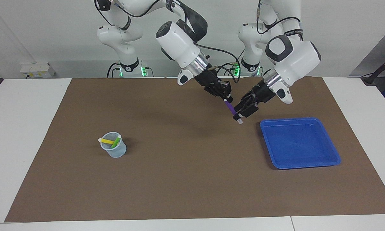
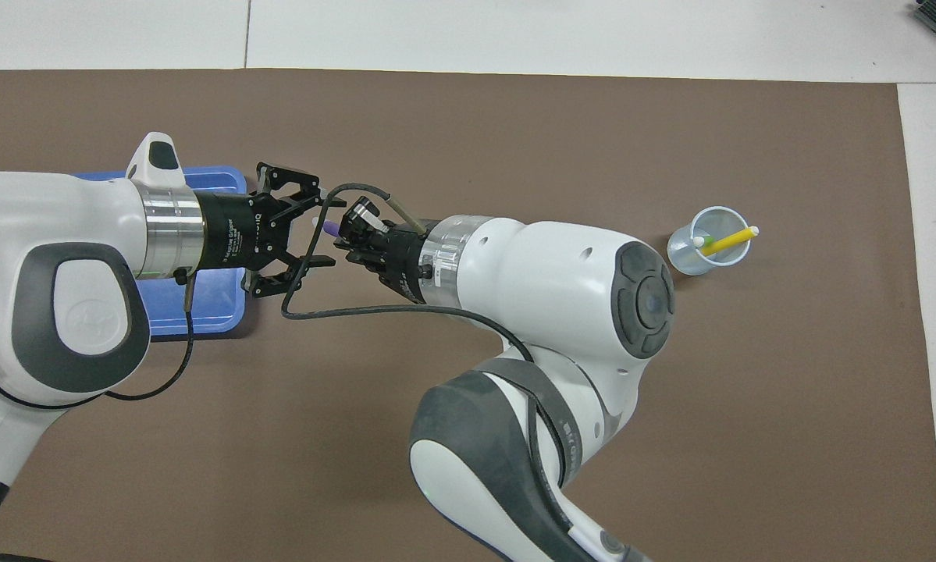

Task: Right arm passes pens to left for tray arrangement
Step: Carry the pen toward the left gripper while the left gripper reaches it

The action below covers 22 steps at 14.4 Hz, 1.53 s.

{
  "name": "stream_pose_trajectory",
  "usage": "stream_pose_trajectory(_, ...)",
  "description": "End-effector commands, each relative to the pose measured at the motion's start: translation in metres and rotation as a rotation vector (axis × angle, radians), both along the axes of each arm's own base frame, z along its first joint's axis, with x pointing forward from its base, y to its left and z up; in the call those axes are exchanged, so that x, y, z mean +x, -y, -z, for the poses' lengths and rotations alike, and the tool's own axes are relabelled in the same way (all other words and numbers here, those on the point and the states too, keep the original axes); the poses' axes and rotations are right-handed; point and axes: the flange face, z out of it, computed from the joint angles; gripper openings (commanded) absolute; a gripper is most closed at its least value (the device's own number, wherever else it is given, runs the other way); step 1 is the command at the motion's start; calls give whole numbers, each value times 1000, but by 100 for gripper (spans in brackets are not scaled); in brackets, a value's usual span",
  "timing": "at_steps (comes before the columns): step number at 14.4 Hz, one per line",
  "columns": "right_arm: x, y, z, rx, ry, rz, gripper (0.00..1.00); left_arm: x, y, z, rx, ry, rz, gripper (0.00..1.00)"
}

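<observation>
The fingers of the right gripper cover the purple pen's upper end. The left gripper should next take the pen by its lower part near the whitish end [image 2: 326,225].
My right gripper [image 1: 227,98] is shut on the upper end of the purple pen [image 1: 231,108] and holds it slanted in the air over the mat, beside the blue tray [image 1: 288,120]. My left gripper [image 1: 240,114] is open, with its fingers on either side of the pen's lower part near its whitish end. In the overhead view the left gripper [image 2: 323,226] is spread around the purple pen [image 2: 331,228], facing the right gripper [image 2: 344,234]. The yellow pen [image 1: 107,141] and the green pen [image 1: 116,141] stand in a small translucent cup [image 1: 113,150].
The cup [image 2: 694,254] with the yellow pen [image 2: 729,240] stands toward the right arm's end of the brown mat [image 1: 186,179]. The tray [image 2: 210,316] lies toward the left arm's end, partly under the left arm in the overhead view, with nothing in it.
</observation>
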Motion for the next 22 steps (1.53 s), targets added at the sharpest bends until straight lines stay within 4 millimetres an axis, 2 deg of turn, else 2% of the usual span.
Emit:
stream_pose_trajectory(1, 1, -1, -1, 26, -17, 18, 0, -9, 1, -5, -39, -9, -16, 61)
stream_pose_trajectory(4, 1, -1, -1, 26, -17, 18, 0, -11, 8, -5, -45, -9, -8, 45)
stream_pose_trajectory(5, 1, -1, -1, 26, -17, 18, 0, -12, 8, -4, -45, -11, -8, 34)
stream_pose_trajectory(6, 1, -1, -1, 26, -17, 18, 0, -12, 8, -4, -45, -12, -7, 16)
stream_pose_trajectory(7, 1, -1, -1, 26, -16, 17, 0, -12, 8, -4, -45, -12, -7, 5)
stream_pose_trajectory(8, 1, -1, -1, 26, -16, 17, 0, -12, 8, -4, -45, -13, -8, 0)
stream_pose_trajectory(14, 2, 1, -1, 26, -16, 20, 0, -10, 4, -5, -48, -17, -12, 0)
stream_pose_trajectory(15, 3, 1, 0, 24, -15, 19, 15, -10, 4, -6, -47, -16, -10, 0)
stream_pose_trajectory(16, 4, 3, -1, 20, -11, 19, 45, -10, 4, -6, -47, -16, -10, 0)
stream_pose_trajectory(18, 7, 7, -1, 12, -1, 19, 92, -7, -3, -8, -48, -13, -20, 0)
stream_pose_trajectory(19, 9, 9, -1, 7, 6, 17, 100, -3, -15, -9, -46, -8, -31, 0)
stream_pose_trajectory(20, 10, 11, -2, 3, 11, 16, 100, 0, -25, -9, -40, -13, -35, 0)
stream_pose_trajectory(22, 13, 16, -2, -18, 17, 8, 100, 1, -31, -10, -19, 13, 28, 0)
